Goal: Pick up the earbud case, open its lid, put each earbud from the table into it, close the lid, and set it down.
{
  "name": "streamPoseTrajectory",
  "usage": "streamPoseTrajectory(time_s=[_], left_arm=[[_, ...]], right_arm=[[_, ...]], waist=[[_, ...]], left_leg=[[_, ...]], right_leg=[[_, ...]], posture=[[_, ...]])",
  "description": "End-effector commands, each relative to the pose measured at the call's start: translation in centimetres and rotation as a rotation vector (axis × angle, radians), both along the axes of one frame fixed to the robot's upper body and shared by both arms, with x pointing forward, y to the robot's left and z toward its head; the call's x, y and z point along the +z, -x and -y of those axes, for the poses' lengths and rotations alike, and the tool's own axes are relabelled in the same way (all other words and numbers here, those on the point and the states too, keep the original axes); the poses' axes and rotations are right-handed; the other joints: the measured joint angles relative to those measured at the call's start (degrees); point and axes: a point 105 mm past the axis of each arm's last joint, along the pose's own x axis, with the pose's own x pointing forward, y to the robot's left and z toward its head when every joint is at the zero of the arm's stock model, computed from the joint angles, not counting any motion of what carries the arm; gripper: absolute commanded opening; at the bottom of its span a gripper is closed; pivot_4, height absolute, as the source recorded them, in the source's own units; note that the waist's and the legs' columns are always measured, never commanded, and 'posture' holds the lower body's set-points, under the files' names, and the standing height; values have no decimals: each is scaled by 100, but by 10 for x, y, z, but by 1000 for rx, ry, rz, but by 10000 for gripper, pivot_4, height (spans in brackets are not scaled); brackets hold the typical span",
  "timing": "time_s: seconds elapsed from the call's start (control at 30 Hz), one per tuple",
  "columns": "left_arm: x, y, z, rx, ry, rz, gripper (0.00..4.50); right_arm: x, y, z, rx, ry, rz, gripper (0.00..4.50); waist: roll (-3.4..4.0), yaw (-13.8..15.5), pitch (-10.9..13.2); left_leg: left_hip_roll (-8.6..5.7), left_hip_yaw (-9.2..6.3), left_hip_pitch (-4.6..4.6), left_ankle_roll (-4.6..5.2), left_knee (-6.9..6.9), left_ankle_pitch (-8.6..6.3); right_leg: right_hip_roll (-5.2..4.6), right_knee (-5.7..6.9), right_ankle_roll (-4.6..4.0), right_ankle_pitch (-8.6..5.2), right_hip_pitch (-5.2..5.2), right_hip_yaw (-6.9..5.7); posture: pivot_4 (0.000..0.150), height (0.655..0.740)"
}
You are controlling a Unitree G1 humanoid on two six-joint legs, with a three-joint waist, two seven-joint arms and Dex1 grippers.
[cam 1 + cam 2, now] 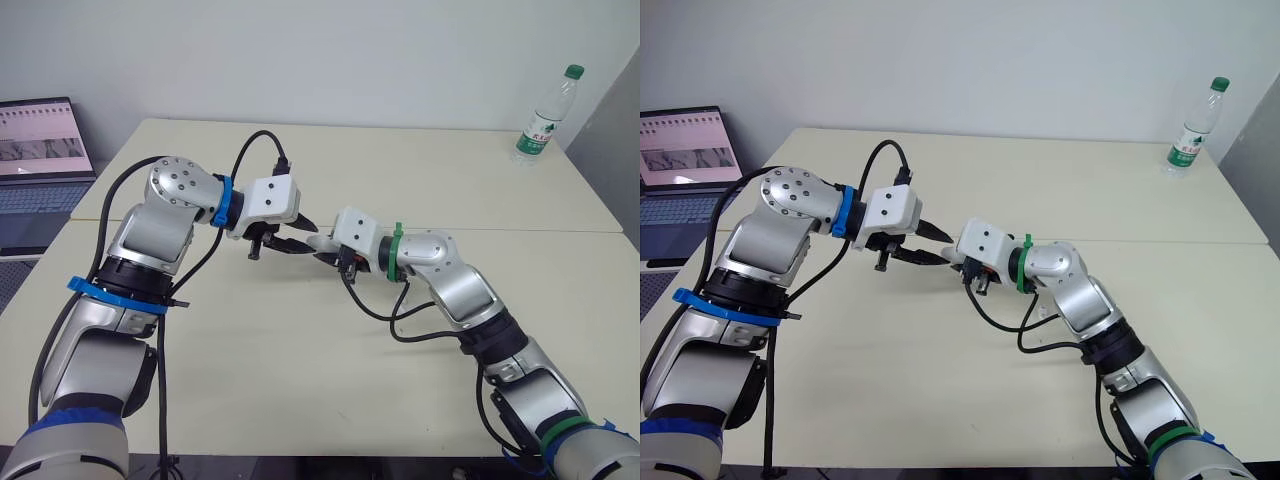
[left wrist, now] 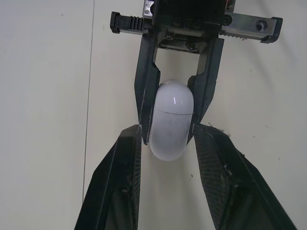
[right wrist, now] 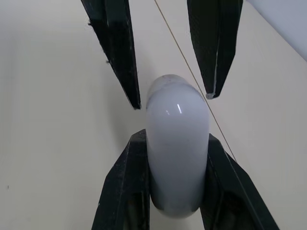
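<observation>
My left gripper grabs the earbud case by its rounded bottom end point(image 1: 315, 243) point(image 2: 168, 141) next. That leaves the case's lid free to swing open.
My right gripper point(image 3: 176, 140) is shut on the white earbud case point(image 2: 171, 125), clamping its two long sides above the table point(image 1: 420, 170). The lid is closed, with a thin seam line across the case. My left gripper point(image 2: 169, 130) meets it head-on from the opposite side. It is open, and its fingertips point(image 3: 135, 101) straddle the case's free rounded end, close to its sides; I cannot tell if they touch. From the head camera, the two grippers meet at the middle of the table, with the case point(image 1: 323, 242) between them.
A clear water bottle point(image 1: 545, 115) with a green cap stands at the table's far right corner. An open laptop point(image 1: 40, 140) sits off the table's left side. A seam point(image 1: 500, 228) runs across the tabletop where two tables join.
</observation>
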Motion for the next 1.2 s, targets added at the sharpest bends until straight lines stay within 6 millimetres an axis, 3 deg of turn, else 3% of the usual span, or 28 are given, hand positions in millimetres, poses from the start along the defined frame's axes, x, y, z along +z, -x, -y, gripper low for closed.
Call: streamPoseTrajectory(time_s=[0.03, 1.2], left_arm=[[14, 3, 4, -19, 31, 49, 17258], [6, 0, 2, -27, -26, 54, 17258]], right_arm=[[21, 5, -8, 37, -22, 75, 8612], [26, 9, -12, 55, -26, 89, 8612]], waist=[[0, 0, 0], [0, 0, 0]], left_leg=[[0, 0, 0, 0, 0, 0], [0, 0, 0, 0, 0, 0]], right_leg=[[0, 0, 0, 0, 0, 0], [0, 0, 0, 0, 0, 0]], posture=[[1500, 7400], [1500, 7400]])
